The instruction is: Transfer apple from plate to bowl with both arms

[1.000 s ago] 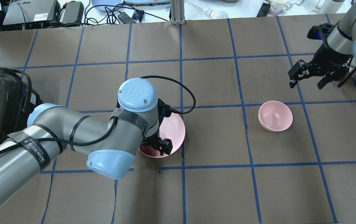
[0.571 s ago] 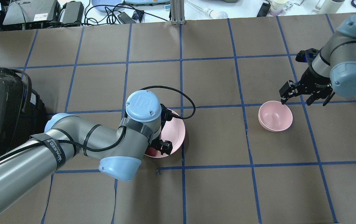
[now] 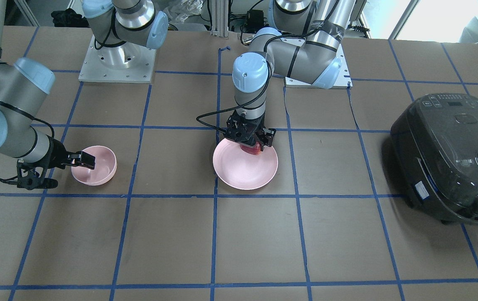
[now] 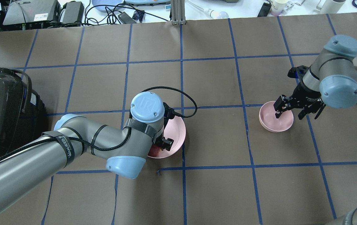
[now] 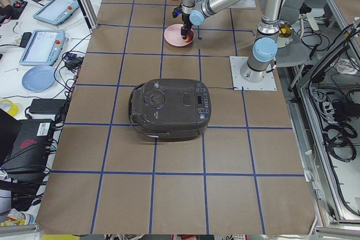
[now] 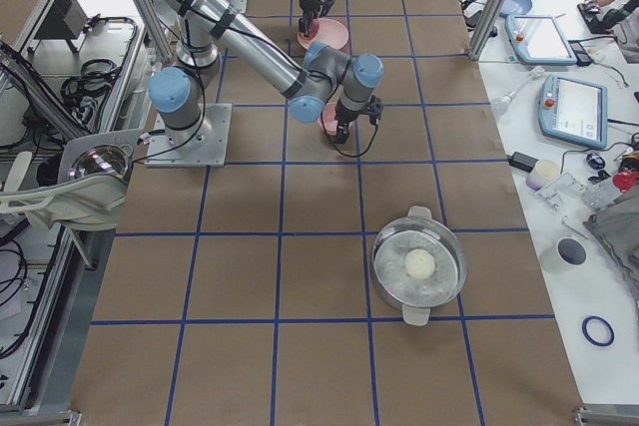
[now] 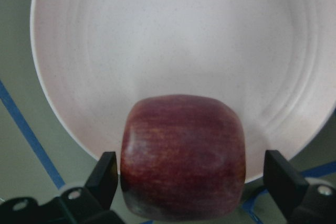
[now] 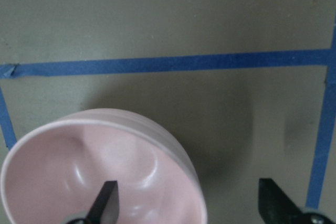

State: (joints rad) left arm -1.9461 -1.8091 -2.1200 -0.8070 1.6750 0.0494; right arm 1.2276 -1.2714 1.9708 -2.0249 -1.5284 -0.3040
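Note:
My right gripper should next grab the bowl by its rim (image 8: pixel 186 166), then bring it to the plate for the apple.
The dark red apple (image 3: pixel 252 149) lies on the pale pink plate (image 3: pixel 245 171), near the rim on the robot's side. My left gripper (image 3: pixel 251 144) is open and down over the plate. In the left wrist view the apple (image 7: pixel 184 156) sits between its fingers with gaps on both sides, on the plate (image 7: pixel 184 40). Overhead, the left arm hides most of the apple (image 4: pixel 154 151). The pink bowl (image 4: pixel 272 123) stands to the right of the plate (image 4: pixel 176 129). My right gripper (image 4: pixel 290 115) is open astride the bowl's rim (image 8: pixel 79 166), with one finger inside and one outside.
A black rice cooker (image 3: pixel 448 154) stands on the robot's left side of the table. A metal pot (image 6: pixel 419 264) holding a white ball sits in front of the right arm in the exterior right view. Cables and devices line the far table edge (image 4: pixel 72 12).
My right gripper has come in from the far right and down onto the bowl's rim. My left wrist has moved down over the plate, now around the apple.

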